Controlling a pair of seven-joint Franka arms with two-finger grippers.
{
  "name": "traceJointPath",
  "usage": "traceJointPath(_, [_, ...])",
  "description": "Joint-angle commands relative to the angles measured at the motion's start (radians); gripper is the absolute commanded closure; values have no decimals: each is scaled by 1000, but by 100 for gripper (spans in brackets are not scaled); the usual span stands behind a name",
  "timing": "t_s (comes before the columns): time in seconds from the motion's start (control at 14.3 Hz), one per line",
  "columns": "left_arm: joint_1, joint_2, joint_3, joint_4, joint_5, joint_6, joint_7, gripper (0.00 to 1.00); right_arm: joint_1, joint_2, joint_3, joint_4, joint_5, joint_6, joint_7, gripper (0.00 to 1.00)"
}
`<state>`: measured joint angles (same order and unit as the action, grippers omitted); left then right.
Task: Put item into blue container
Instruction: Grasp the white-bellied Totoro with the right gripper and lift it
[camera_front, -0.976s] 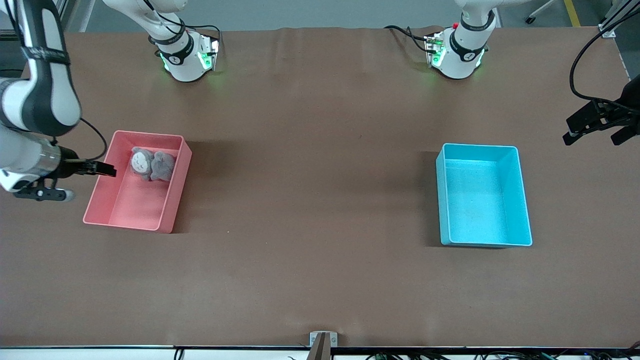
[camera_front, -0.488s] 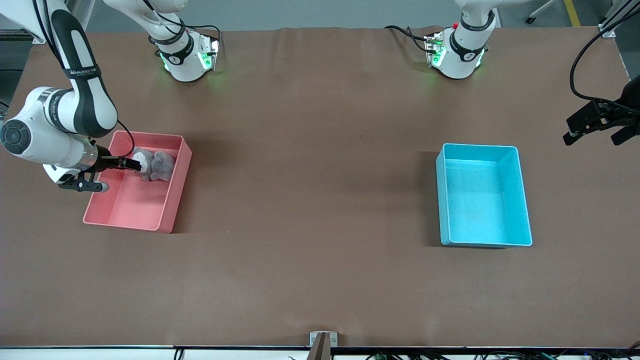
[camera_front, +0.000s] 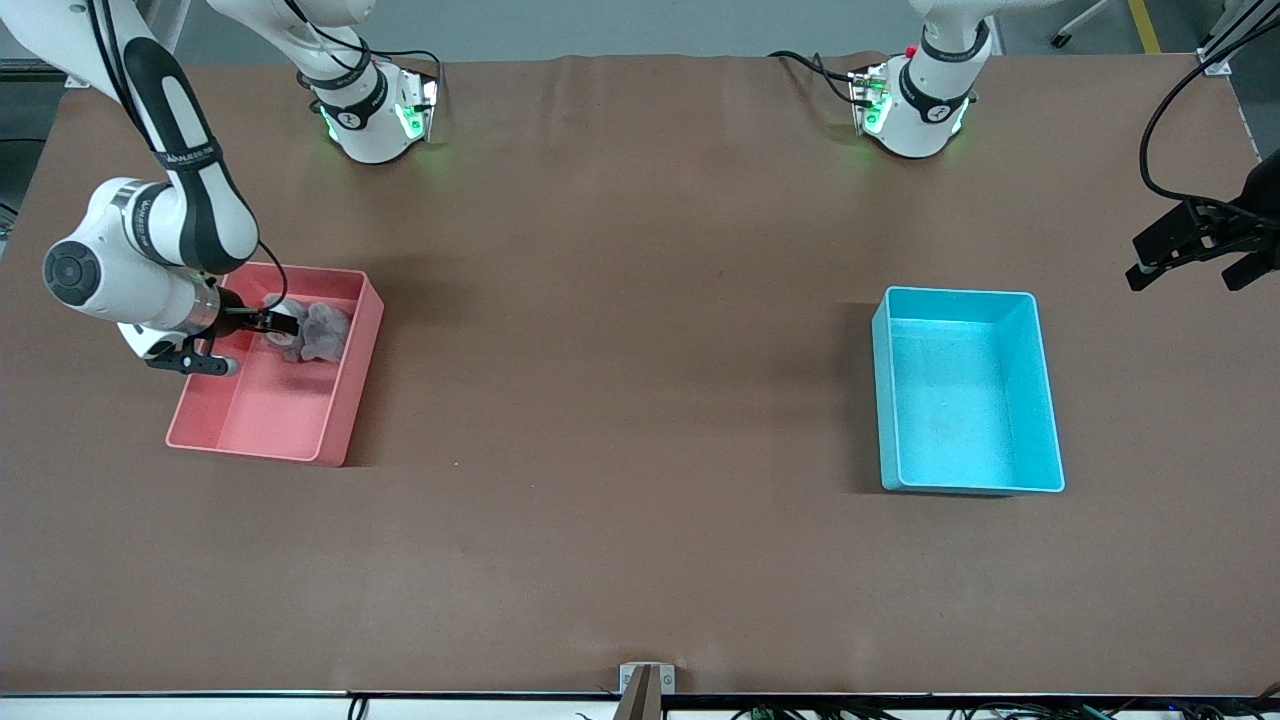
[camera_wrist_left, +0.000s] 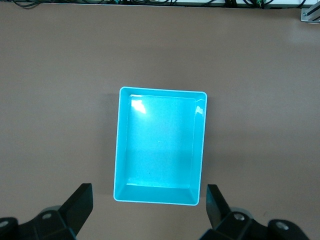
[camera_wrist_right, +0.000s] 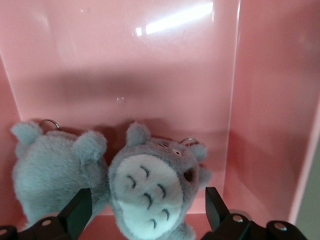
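Note:
To the blue container next: my right gripper should grab the grey plush toy by its white-bellied body (camera_wrist_right: 148, 197).
The item is a grey plush toy with a white belly (camera_wrist_right: 146, 192), lying belly-up in the pink bin (camera_front: 340, 400) beside a second grey plush (camera_wrist_right: 52, 170). In the front view both plushes (camera_front: 320, 334) lie at the bin's end farther from the camera. My right gripper (camera_front: 276, 323) is above the plushes in the bin, open, not yet down around the white-bellied plush. In its wrist view the right gripper (camera_wrist_right: 147, 200) frames that toy. The blue container (camera_front: 960, 400) stands empty toward the left arm's end. My left gripper (camera_front: 1185, 272) hangs open over bare table beside it.
The left wrist view looks down on the blue container (camera_wrist_left: 160, 145) between the open left gripper (camera_wrist_left: 148, 196) fingers. Brown table stretches between the two bins. The arm bases (camera_front: 370, 110) stand along the table's edge farthest from the camera.
My right arm has swung in from the table's end over the pink bin, and its open gripper is still above the white-bellied plush. The left arm has not moved.

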<state>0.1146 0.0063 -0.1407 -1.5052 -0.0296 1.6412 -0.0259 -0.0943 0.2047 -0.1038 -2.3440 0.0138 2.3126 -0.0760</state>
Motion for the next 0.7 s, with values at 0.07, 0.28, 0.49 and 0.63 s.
traceJointPath(0.07, [4, 3, -2, 14, -1, -9, -9, 0, -16, 33, 12, -15, 5, 28, 15, 0])
traceJointPath(0.28, [2, 3, -2, 13, -1, -9, -9, 0, -16, 70, 13, -15, 5, 28, 16, 0])
traceJointPath(0.49, [2, 3, -2, 13, -1, -11, -9, 0, -16, 94, 13, -14, 5, 25, 18, 0])
traceJointPath(0.63, [2, 3, -3, 14, -1, -11, -9, 0, -16, 96, 12, -11, 5, 25, 19, 1])
